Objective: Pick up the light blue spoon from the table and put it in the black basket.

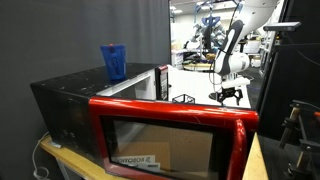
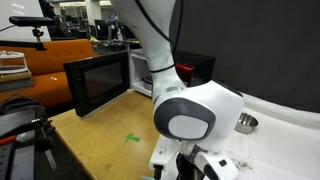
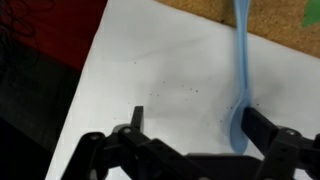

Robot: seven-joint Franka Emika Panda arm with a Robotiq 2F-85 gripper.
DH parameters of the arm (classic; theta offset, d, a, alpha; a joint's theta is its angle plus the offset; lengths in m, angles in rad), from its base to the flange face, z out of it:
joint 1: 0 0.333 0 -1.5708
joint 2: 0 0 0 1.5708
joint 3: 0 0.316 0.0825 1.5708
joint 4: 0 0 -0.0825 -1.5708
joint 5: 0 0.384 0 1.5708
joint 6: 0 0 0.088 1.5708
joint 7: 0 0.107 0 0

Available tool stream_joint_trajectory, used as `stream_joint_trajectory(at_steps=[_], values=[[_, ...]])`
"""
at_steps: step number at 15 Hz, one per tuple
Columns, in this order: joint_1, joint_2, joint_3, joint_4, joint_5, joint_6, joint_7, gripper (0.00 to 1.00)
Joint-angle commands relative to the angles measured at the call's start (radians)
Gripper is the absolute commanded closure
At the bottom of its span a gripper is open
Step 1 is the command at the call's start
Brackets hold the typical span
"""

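Observation:
My gripper shifts right in the wrist view next, before it closes on the spoon, since the spoon's bowl crowds one of my fingers.
The light blue spoon (image 3: 243, 70) lies on the white table (image 3: 150, 70) in the wrist view, its handle running up out of the frame. My gripper (image 3: 196, 120) is open and low over the table. The spoon's bowl lies just inside the right-hand finger, and I cannot tell if they touch. In an exterior view my gripper (image 1: 230, 95) hangs over the table (image 1: 200, 86), and the black wire basket (image 1: 184, 98) stands a little to its left. In an exterior view my wrist hides most of the gripper (image 2: 195, 166); most of the spoon and all of the basket are hidden there.
A black microwave with an open red door (image 1: 170, 130) fills the foreground; it also shows in an exterior view (image 2: 105, 78). A blue cup (image 1: 114, 62) stands on top of it. A small metal bowl (image 2: 245, 122) sits on the table. A wooden board with a green mark (image 2: 132, 138) borders the white top.

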Motion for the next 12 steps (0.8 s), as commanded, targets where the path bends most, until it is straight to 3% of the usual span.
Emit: stream_joint_trajectory(at_steps=[1,5,11,12], values=[[0.018,-0.035,0.01,-0.017,-0.002,-0.024,0.029,0.0],[0.035,-0.051,0.016,-0.02,0.005,-0.031,0.06,0.0],[0.003,-0.023,0.027,0.0,0.023,-0.08,0.068,0.0],[-0.003,-0.014,0.029,0.006,0.025,-0.092,0.068,0.25]])
